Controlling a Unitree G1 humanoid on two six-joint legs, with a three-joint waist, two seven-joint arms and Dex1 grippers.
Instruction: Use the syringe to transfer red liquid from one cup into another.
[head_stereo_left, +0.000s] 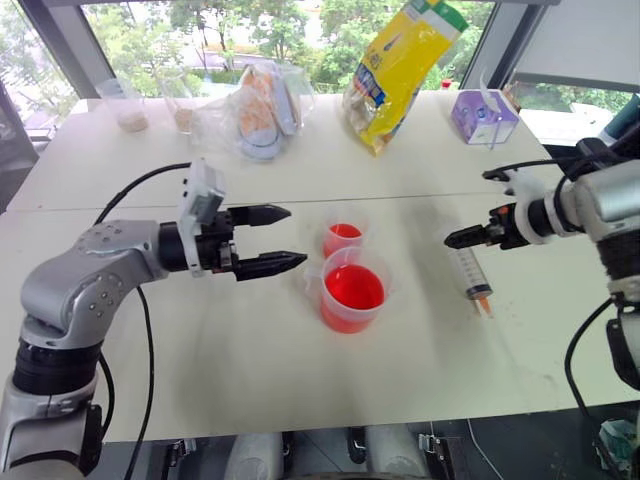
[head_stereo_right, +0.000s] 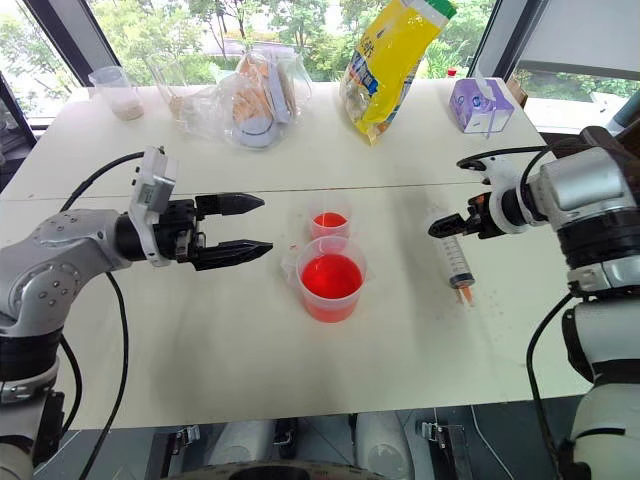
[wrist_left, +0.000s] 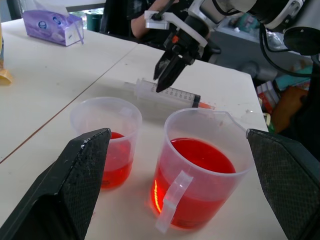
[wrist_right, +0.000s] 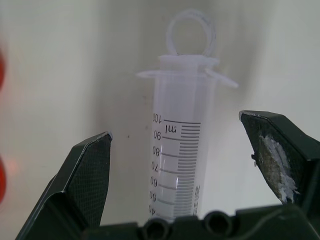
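The robot's right gripper needs to grab the syringe next by the syringe's narrower body (head_stereo_left: 469, 266), just below the syringe's finger rim, where the finger rim flares wide at the syringe's plunger end.
The syringe (head_stereo_left: 470, 275) lies flat on the white table, right of the cups, orange tip toward me and barrel empty. My right gripper (head_stereo_left: 452, 239) hangs open just over its plunger end. In the right wrist view its fingers (wrist_right: 90, 175) stand either side of the barrel (wrist_right: 180, 150), apart from it. The larger spouted beaker (head_stereo_left: 352, 292) holds much red liquid (head_stereo_left: 354, 288). Close behind it is the small plain cup (head_stereo_left: 343, 240), about half full of red liquid. My left gripper (head_stereo_left: 296, 237) hovers open left of both cups, pointing at them, nothing between its fingers.
At the back of the table stand a yellow bag (head_stereo_left: 400, 70), a purple tissue box (head_stereo_left: 483, 115), a clear bag of items (head_stereo_left: 255, 110) and two clear cups (head_stereo_left: 125, 105). A seam (head_stereo_left: 400, 197) crosses the table behind the cups.
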